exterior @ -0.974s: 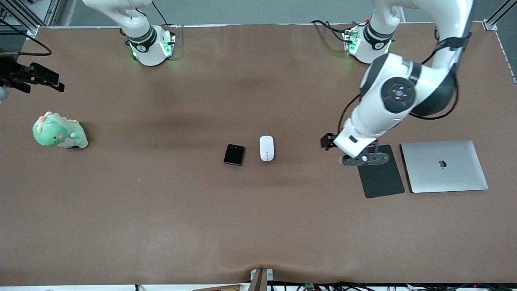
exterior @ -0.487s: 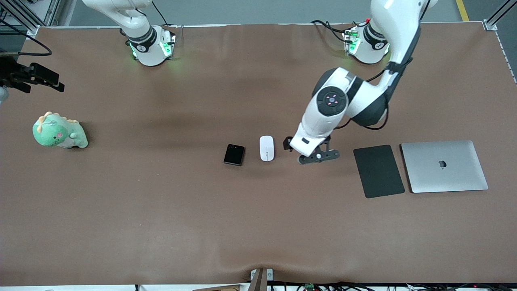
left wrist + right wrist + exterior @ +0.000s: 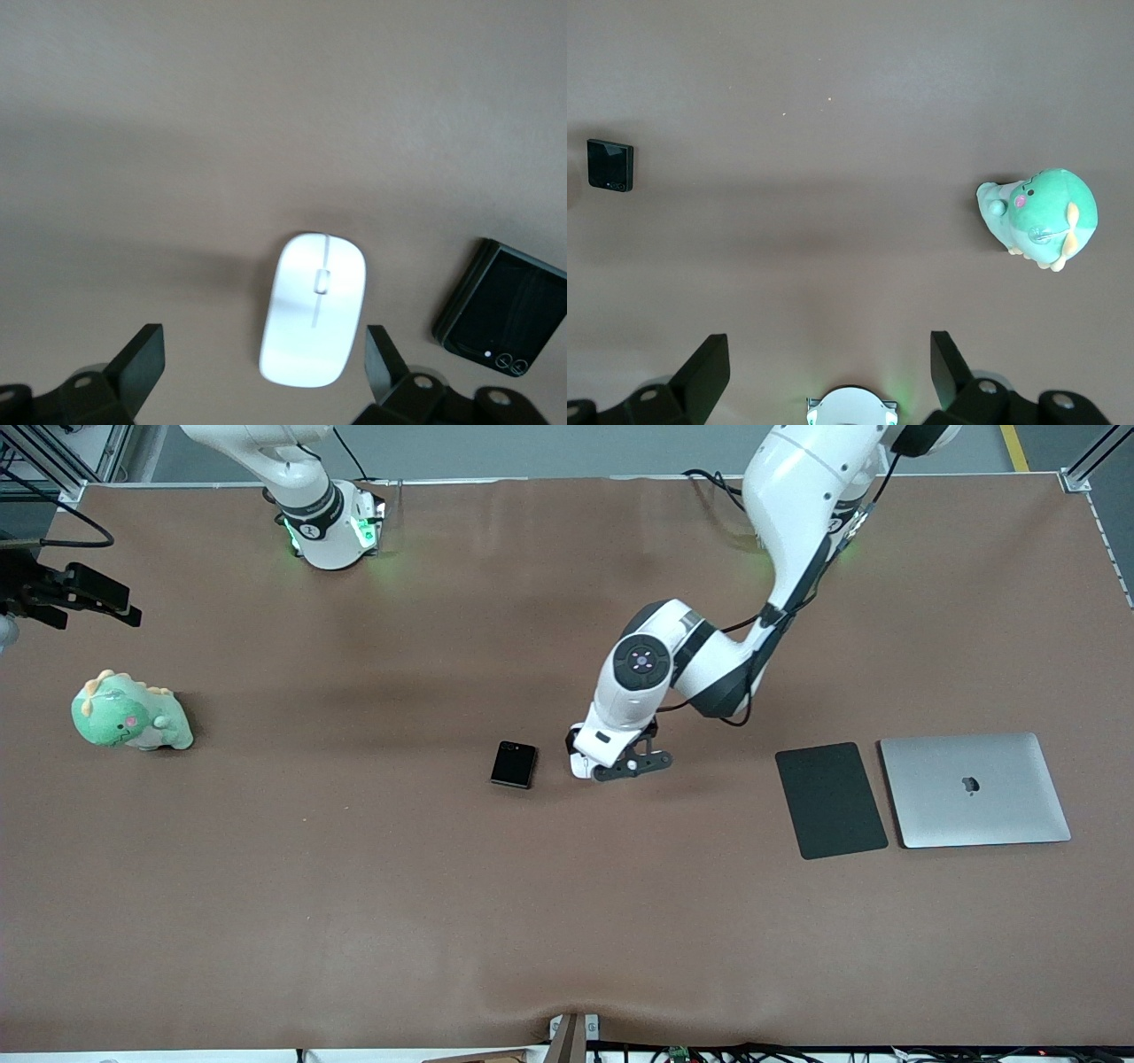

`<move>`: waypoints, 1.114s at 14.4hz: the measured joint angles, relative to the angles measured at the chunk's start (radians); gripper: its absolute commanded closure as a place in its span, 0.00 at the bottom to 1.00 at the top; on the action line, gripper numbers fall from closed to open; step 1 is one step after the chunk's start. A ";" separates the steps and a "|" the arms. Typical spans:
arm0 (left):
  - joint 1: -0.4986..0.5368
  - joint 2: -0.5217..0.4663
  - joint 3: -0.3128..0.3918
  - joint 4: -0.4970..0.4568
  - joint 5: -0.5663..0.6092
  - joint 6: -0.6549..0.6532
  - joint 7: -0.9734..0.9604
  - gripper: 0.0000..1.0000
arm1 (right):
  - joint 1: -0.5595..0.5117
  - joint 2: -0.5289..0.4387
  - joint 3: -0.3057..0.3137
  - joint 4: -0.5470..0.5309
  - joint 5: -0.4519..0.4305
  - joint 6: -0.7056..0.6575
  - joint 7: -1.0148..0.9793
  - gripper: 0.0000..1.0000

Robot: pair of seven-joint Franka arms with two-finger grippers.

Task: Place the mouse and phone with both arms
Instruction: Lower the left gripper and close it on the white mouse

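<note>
The white mouse will be grabbed next by its long side edges with my left gripper. Then the mouse will be set on the dark grey pad (image 3: 831, 801).
The white mouse (image 3: 312, 310) lies on the brown table between the spread fingers of my left gripper (image 3: 263, 354), nearer one finger than the other and touching neither. In the front view the left gripper (image 3: 625, 766) hangs open low over the mouse and hides most of it. The black phone (image 3: 514, 764) lies flat beside the mouse, toward the right arm's end, and also shows as the phone (image 3: 505, 310) and the phone (image 3: 610, 165). My right gripper (image 3: 828, 359) is open and empty, high over the table near its own base.
A dark grey pad (image 3: 831, 800) and a closed silver laptop (image 3: 974, 788) lie side by side toward the left arm's end. A green plush dinosaur (image 3: 131, 713) sits near the right arm's end. The right arm's base (image 3: 850, 409) shows below its gripper.
The left arm has swung from over the dark pad toward the right arm's end and now hangs over the mouse. The right arm waits unmoved.
</note>
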 measured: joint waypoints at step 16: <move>-0.045 0.119 0.002 0.047 0.001 0.062 0.000 0.18 | 0.003 0.023 0.007 0.024 0.000 0.019 -0.002 0.00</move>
